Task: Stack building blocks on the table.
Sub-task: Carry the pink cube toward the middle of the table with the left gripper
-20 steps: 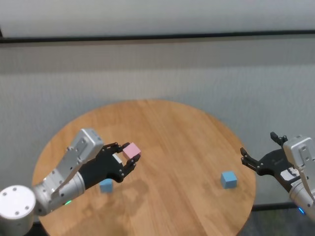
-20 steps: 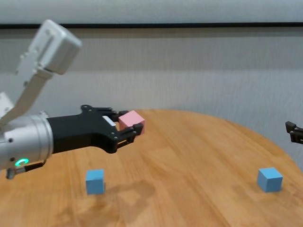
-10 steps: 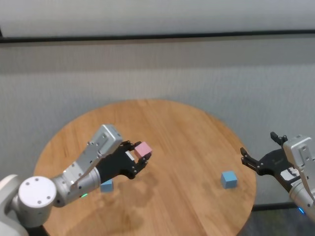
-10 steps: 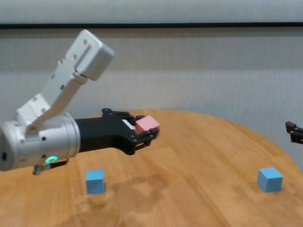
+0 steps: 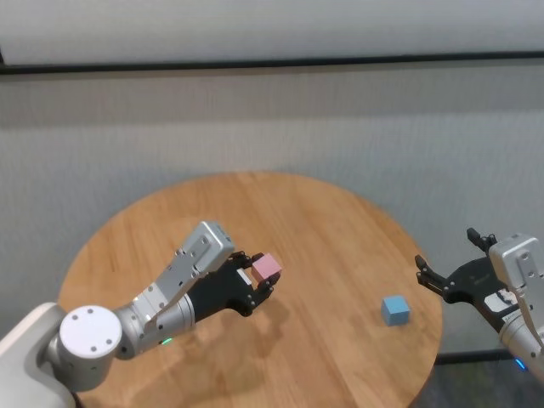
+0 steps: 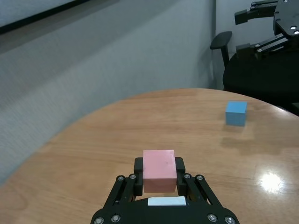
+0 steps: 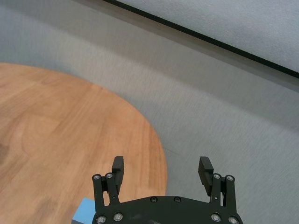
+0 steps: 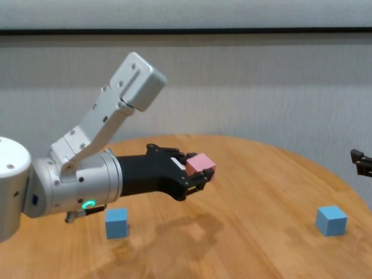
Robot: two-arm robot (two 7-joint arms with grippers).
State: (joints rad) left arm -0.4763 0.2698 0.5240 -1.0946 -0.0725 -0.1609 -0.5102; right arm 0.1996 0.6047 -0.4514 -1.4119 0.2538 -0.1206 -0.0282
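The pink block is still hanging above the wooden table, so my left gripper should lower the block about 3 cm before it opens.
My left gripper (image 5: 265, 277) is shut on the pink building block (image 5: 267, 265), holding it in the air above the middle of the round wooden table (image 5: 331, 212). The left wrist view shows the pink block (image 6: 160, 170) pinched between the two fingers. One light blue block (image 8: 116, 222) lies on the table under my left forearm. A second blue block (image 5: 394, 309) lies near the table's right edge. My right gripper (image 5: 446, 250) hangs open just beyond that edge, close to this block and holding nothing.
A grey wall runs behind the table. The left wrist view shows a dark office chair (image 6: 223, 43) beyond the table's right side. Bare wood (image 8: 261, 192) lies between the two blue blocks.
My left gripper has carried the pink block to the right, toward the table's middle. The right arm and both blue blocks have stayed where they were.
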